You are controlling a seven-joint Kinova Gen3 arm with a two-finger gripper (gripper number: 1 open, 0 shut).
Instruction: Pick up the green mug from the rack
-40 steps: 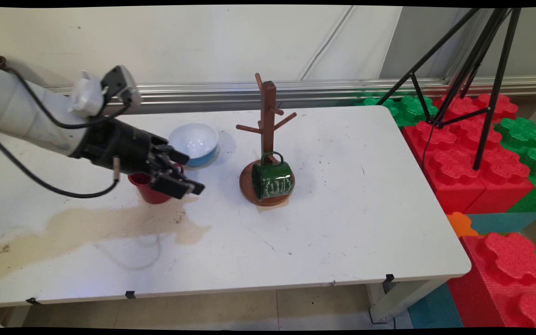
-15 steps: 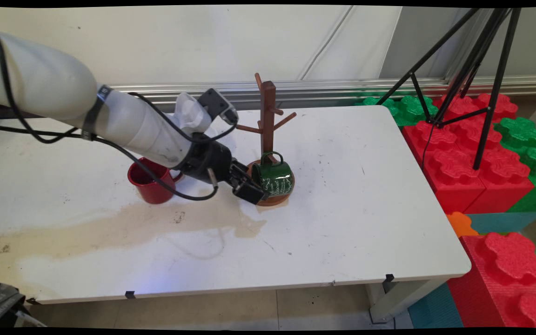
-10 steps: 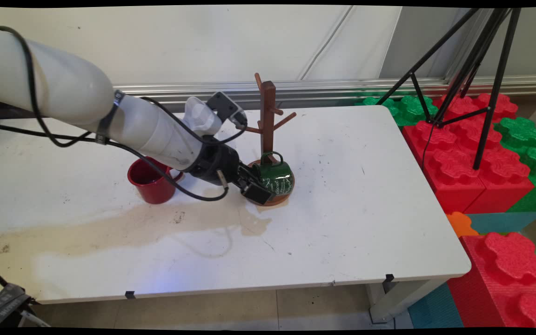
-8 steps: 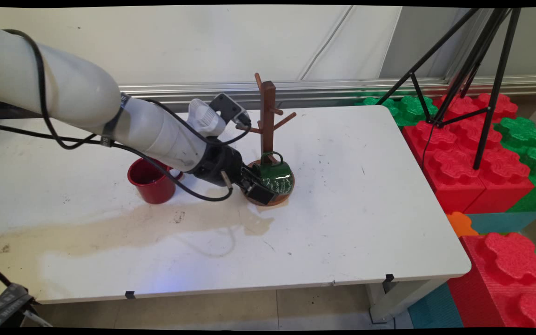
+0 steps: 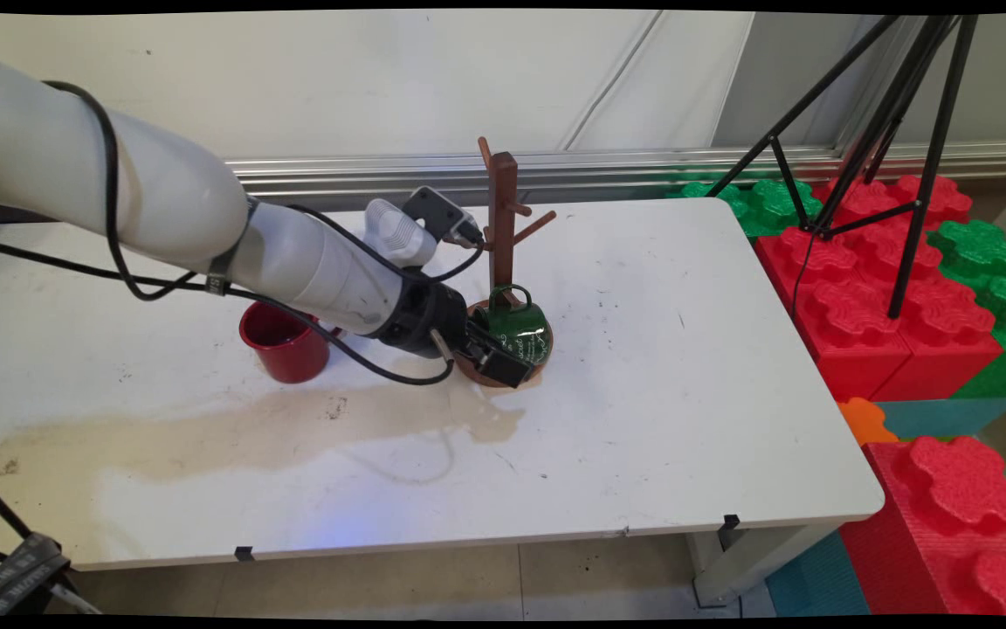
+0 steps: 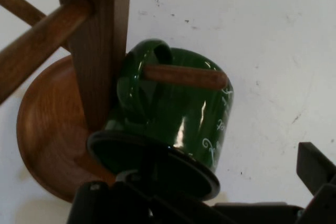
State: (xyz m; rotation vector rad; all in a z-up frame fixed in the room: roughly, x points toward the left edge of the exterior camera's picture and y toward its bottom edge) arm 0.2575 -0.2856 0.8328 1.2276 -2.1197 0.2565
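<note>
The dark green mug [image 6: 173,108] is on its peg. My gripper will lift it off next by its dark rim [image 6: 194,158].
A dark green mug [image 5: 527,335] with white lettering hangs by its handle on the lowest peg [image 6: 184,76] of a brown wooden mug tree [image 5: 503,210], just above the tree's round base [image 6: 47,140]. My gripper [image 5: 501,355] reaches in from the left and is open at the mug's mouth. In the hand view the green mug [image 6: 173,108] fills the middle, its dark rim toward me. One finger [image 6: 315,171] stands well clear of the mug's right side. The other is low at the rim, mostly out of sight. The gripper [image 6: 210,208] holds nothing.
A red cup [image 5: 286,345] stands upright left of the tree, partly behind the arm. The arm's long brownish shadow [image 5: 206,428] falls across the white table [image 5: 686,393]. Right of the table are red and green foam blocks [image 5: 887,314] and a black tripod [image 5: 905,131].
The arm has swung right from above the red cup to the mug tree. Over the last second the gripper has slid further right, up to the green mug's mouth. The mug has not moved.
</note>
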